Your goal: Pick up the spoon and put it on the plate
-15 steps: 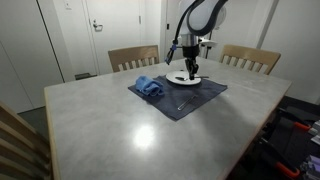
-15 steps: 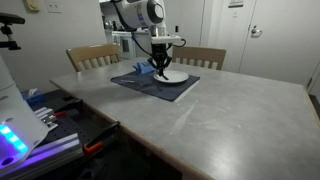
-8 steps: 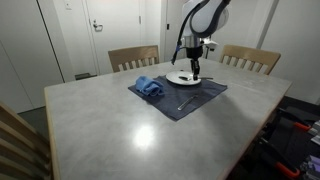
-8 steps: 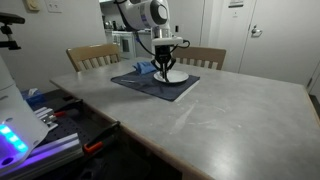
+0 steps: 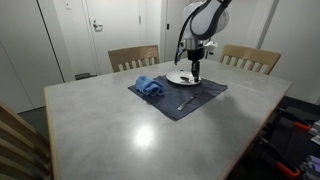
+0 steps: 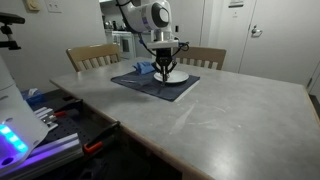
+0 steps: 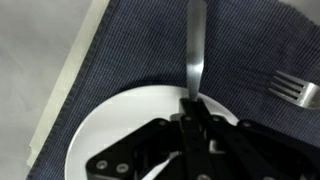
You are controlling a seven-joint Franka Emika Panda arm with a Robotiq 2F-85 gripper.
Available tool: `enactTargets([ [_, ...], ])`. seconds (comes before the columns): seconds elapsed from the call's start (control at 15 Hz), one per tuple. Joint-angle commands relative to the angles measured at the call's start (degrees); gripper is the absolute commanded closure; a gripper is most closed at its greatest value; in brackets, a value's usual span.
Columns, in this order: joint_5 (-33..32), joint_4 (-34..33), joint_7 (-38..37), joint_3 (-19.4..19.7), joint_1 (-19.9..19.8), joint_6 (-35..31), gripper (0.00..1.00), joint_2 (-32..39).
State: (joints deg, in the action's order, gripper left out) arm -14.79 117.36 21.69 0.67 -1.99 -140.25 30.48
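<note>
The robot's gripper is low above the plate's edge and will release the spoon, because opening now would leave it on the plate, with its handle across the plate's edge.
My gripper (image 7: 192, 100) is shut on a metal spoon (image 7: 193, 45). Its shaft sticks out past the closed jaws, and its bowl is hidden. The gripper hangs over a white plate (image 7: 105, 130) that lies on a dark blue placemat (image 7: 140, 50). In both exterior views the gripper (image 5: 196, 70) (image 6: 167, 70) points down, low over the plate (image 5: 180, 78) (image 6: 177, 77). The spoon is too small to make out there.
A fork (image 7: 295, 90) lies on the placemat beside the plate; it also shows in an exterior view (image 5: 183, 102). A crumpled blue cloth (image 5: 149, 87) (image 6: 143, 69) sits on the mat's other end. Wooden chairs (image 5: 133, 57) stand behind the grey table (image 5: 120, 125).
The gripper has shifted a little sideways over the plate, still shut on the spoon. Nothing else moved.
</note>
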Motion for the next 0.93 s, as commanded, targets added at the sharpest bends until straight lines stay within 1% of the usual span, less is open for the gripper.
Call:
enactTargets([
  [0.0, 2.3, -0.9, -5.7, 0.1, -0.3, 0.4, 0.98, 1.1],
  [0.33, 3.4, -0.9, -11.6, 0.5, 0.2, 0.7, 0.98, 0.8],
  [0.67, 4.3, -1.3, -13.5, 0.2, 0.0, 0.9, 0.98, 1.3],
  [0.73, 4.4, -1.2, -13.6, 0.2, 0.0, 0.8, 0.75, 1.3],
  [0.8, 4.4, -1.1, -13.6, 0.2, 0.1, 0.9, 0.66, 1.2],
  [0.87, 4.4, -1.4, -13.6, 0.2, 0.1, 0.9, 0.60, 1.2],
])
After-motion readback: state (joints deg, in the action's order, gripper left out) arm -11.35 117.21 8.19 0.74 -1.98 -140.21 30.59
